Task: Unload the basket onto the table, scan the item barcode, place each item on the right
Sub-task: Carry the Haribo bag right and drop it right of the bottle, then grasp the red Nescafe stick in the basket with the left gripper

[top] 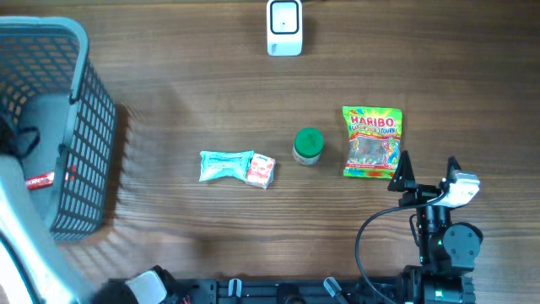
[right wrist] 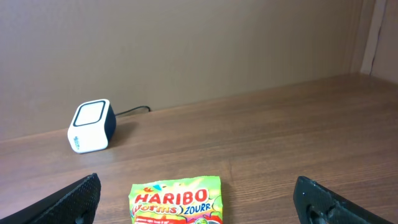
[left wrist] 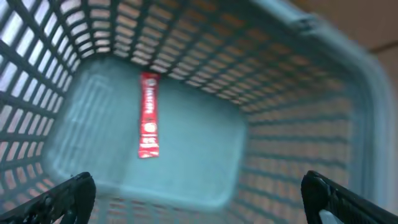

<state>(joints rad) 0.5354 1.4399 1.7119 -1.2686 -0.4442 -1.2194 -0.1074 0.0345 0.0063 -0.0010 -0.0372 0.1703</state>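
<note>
My left gripper will next grab the packet across its narrow width near its middle, so it can lift the red stick packet [left wrist: 148, 115] from the basket [left wrist: 292, 93] for scanning.
The white barcode scanner [top: 285, 27] stands at the table's far edge and also shows in the right wrist view [right wrist: 91, 126]. A Haribo bag [top: 372, 142] lies face up on the table just ahead of my right gripper [top: 426, 171], which is open and empty; the bag [right wrist: 176, 198] sits beyond its spread fingers [right wrist: 73, 201], to their left. My left gripper [left wrist: 199, 205] hangs open and empty over the inside of the grey basket [left wrist: 292, 93]. A red stick packet [left wrist: 148, 115] lies on the basket floor. No barcode shows.
A teal packet [top: 226, 165], a small red-and-white packet [top: 261, 171] and a green-lidded jar [top: 308, 145] lie mid-table. The basket [top: 84, 127] stands at the left edge, the red packet [top: 38, 180] inside. A wall backs the table behind the scanner.
</note>
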